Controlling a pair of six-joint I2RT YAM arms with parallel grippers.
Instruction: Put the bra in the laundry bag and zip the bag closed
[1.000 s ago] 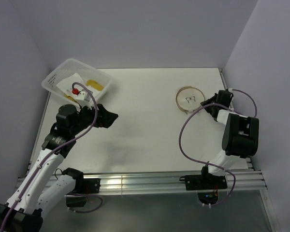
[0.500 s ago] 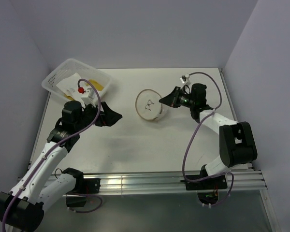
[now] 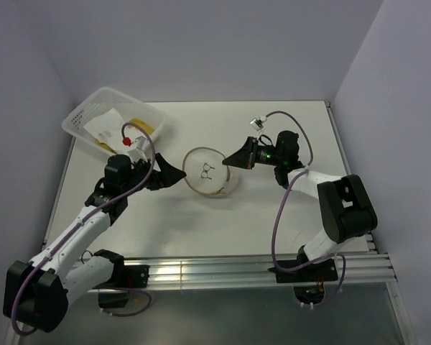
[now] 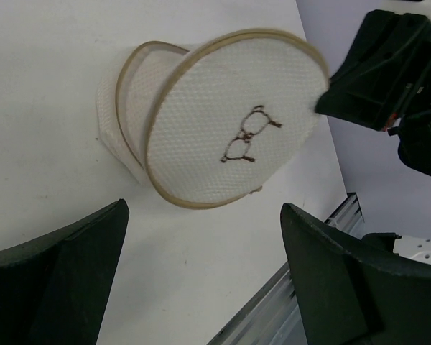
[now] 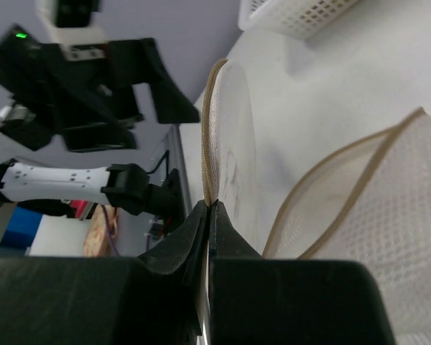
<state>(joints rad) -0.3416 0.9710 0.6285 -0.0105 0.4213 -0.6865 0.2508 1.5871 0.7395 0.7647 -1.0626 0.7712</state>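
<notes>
My left gripper grabs the raised lid's tan rim opposite my right gripper next. Then I fold the lid open for placing the bra.
The laundry bag (image 3: 219, 185), a round white mesh pouch with a tan hoop rim, lies at the table's middle. Its flap lid (image 3: 205, 169), with a black spectacles mark, stands raised. My right gripper (image 3: 230, 159) is shut on the lid's rim, seen edge-on in the right wrist view (image 5: 210, 205). My left gripper (image 3: 174, 174) is open and empty just left of the bag; in its wrist view (image 4: 201, 280) the lid (image 4: 237, 126) and the pouch body (image 4: 122, 108) lie ahead of it. I cannot make out a bra for certain.
A white perforated plastic basket (image 3: 86, 115) stands tilted at the back left corner with white and yellow items (image 3: 140, 128) inside. Purple walls close off the back and sides. A metal rail (image 3: 215, 269) runs along the table's near edge.
My right gripper has pulled the bag by its lid from the far right to the table's middle. My left gripper has moved down and slightly right.
</notes>
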